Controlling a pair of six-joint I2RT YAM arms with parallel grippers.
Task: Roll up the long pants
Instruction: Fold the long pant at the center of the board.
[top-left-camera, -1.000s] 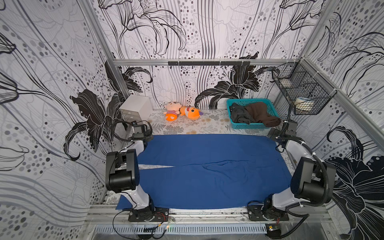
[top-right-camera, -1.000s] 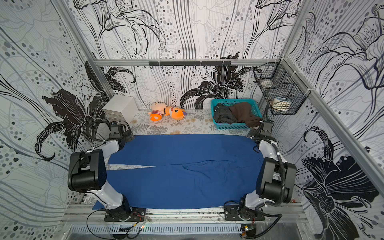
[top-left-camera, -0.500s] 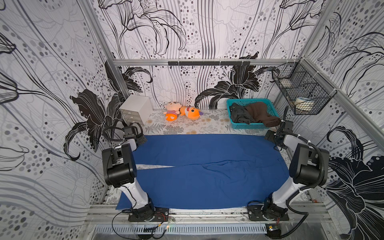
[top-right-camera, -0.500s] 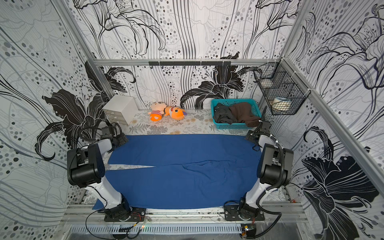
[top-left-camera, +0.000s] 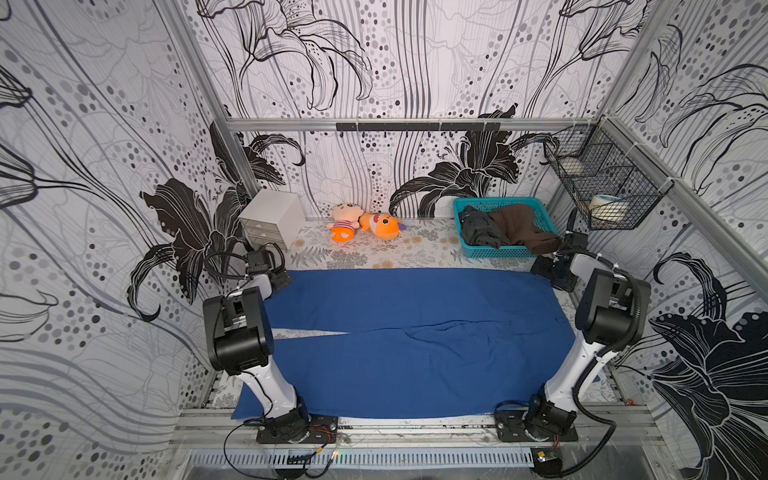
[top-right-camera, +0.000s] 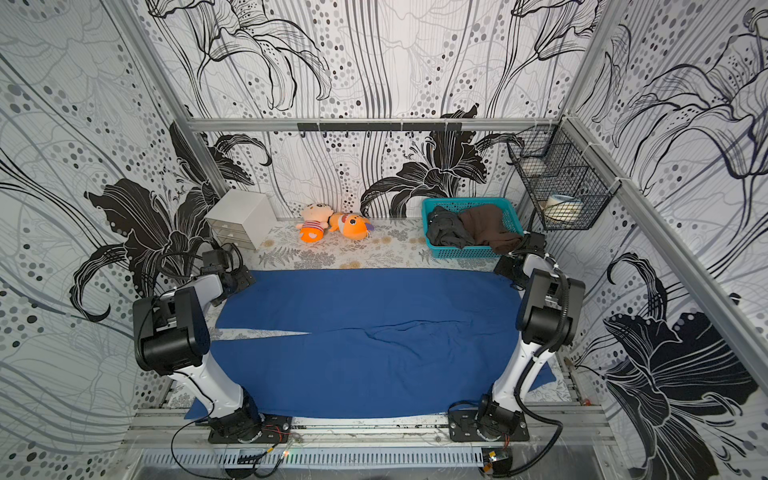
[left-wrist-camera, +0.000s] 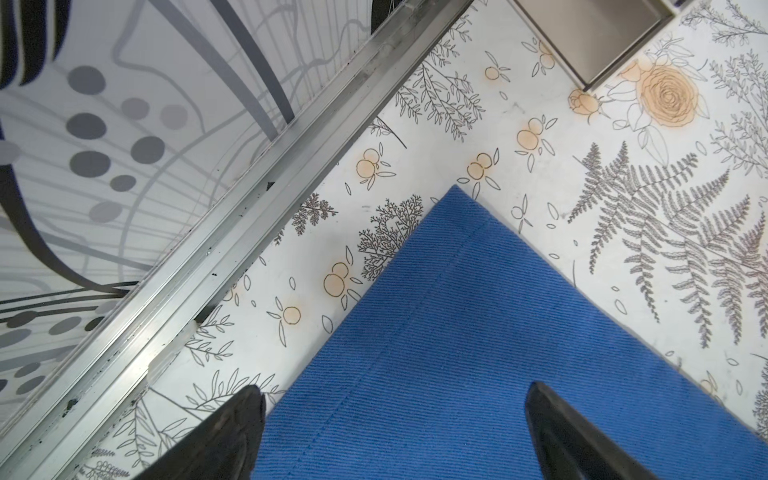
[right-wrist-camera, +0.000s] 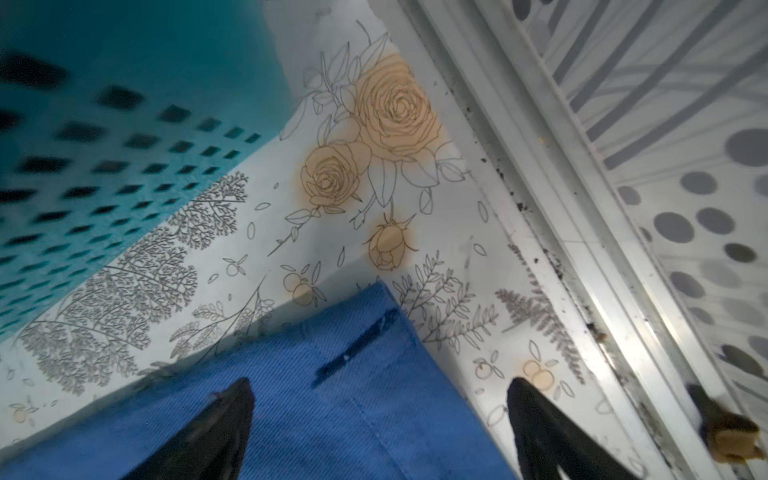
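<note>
I will grab the long pants with my right gripper at the far waist corner by the belt loop to fold one leg over the other.
The long pants lie spread flat over most of the table in both top views, legs to the left and waist to the right. My left gripper hangs over the far left hem corner. In the left wrist view it is open, one finger over the blue cloth, the other over bare table. My right gripper is at the far right waist corner. In the right wrist view it is open astride the corner with its belt loop.
A teal basket with a dark grey and a brown garment stands just behind the right gripper. Two plush toys and a white drawer box sit at the back. Aluminium rails run close beside both grippers. A wire basket hangs on the right wall.
Both arms have shifted a little, bringing the grippers outward and down over the far corners of the pants. The pants have not moved. Both grippers stay open.
</note>
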